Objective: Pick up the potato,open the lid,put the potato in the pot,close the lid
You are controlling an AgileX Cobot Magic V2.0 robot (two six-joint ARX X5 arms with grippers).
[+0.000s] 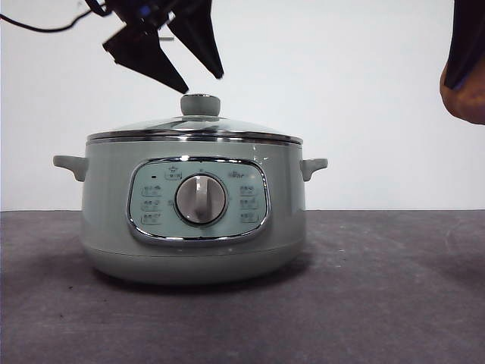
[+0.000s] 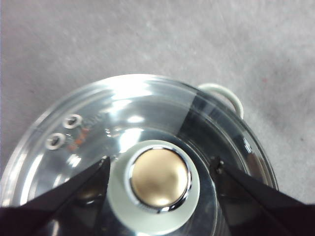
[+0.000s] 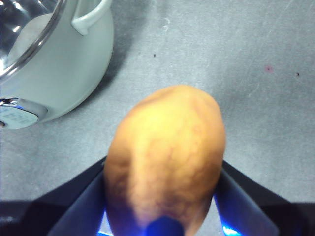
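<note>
The glass lid needs to be picked up next by its green knob [image 1: 200, 104] with the left gripper, which will open the pot for the potato [image 1: 464, 95].
The sage-green pot [image 1: 193, 220] stands mid-table with its glass lid [image 1: 194, 129] closed on it. My left gripper [image 1: 203, 83] hovers open just above the lid's green knob [image 1: 200, 104], one jaw on each side. From the left wrist the knob [image 2: 158, 184] sits between the spread jaws, untouched. My right gripper [image 3: 165, 196] is shut on the orange-brown potato [image 3: 165, 157], held in the air to the right of the pot. The potato [image 1: 464, 95] shows at the front view's right edge.
Grey tabletop [image 1: 379, 288] lies around the pot, with a white wall behind. The pot's side handle [image 3: 91, 17] and part of its panel show in the right wrist view. A black cable [image 1: 42, 29] hangs at the upper left.
</note>
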